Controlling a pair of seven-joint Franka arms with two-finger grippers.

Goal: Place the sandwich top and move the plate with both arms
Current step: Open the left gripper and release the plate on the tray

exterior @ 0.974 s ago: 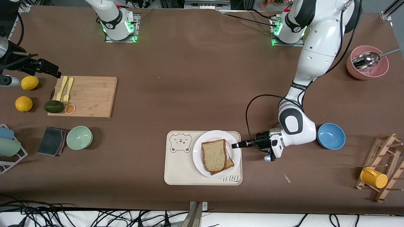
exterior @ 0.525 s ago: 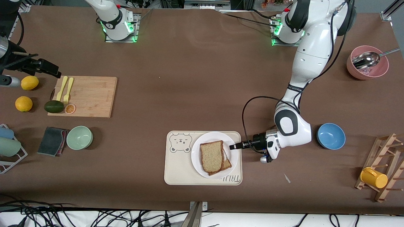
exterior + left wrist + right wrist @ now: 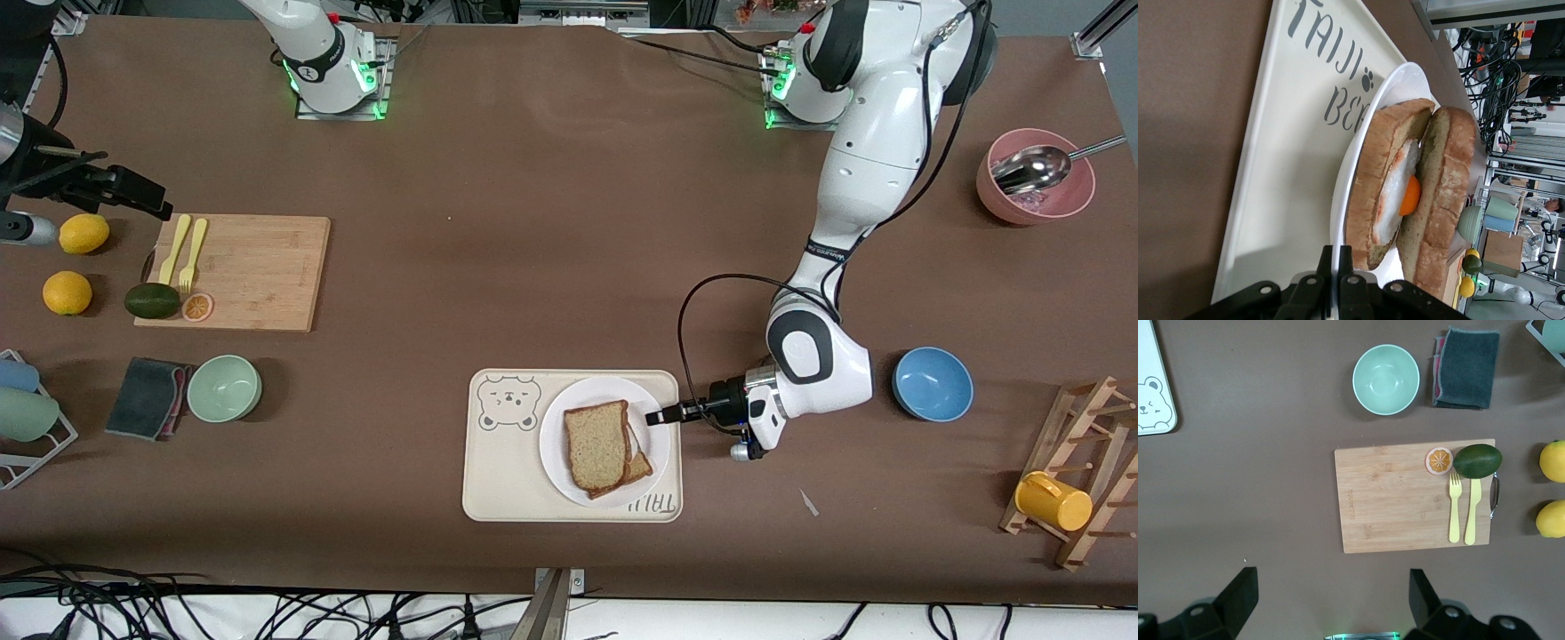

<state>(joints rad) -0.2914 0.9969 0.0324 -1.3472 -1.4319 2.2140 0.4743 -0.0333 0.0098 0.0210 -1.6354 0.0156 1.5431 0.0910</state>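
I can open my left gripper: the white plate is low over the cream tray, only its gripped side still tilted up a little, whole rim inside the tray's edges.
The white plate sits on the cream bear-print tray, at the tray's end toward the left arm. On it the sandwich top lies over a lower slice that sticks out at one corner. In the left wrist view the plate holds the sandwich top resting on a fried egg. My left gripper lies low and level, shut on the plate's rim, as the left wrist view shows. My right gripper waits open, high over the cutting board's end.
A blue bowl sits beside the left arm's wrist. A pink bowl with a spoon and a wooden rack with a yellow cup stand toward the left arm's end. A cutting board, green bowl, cloth and lemons lie toward the right arm's end.
My left gripper and arm have shifted slightly toward the right arm's end, and the plate with the sandwich has slid a little with it on the tray. The right arm has not moved.
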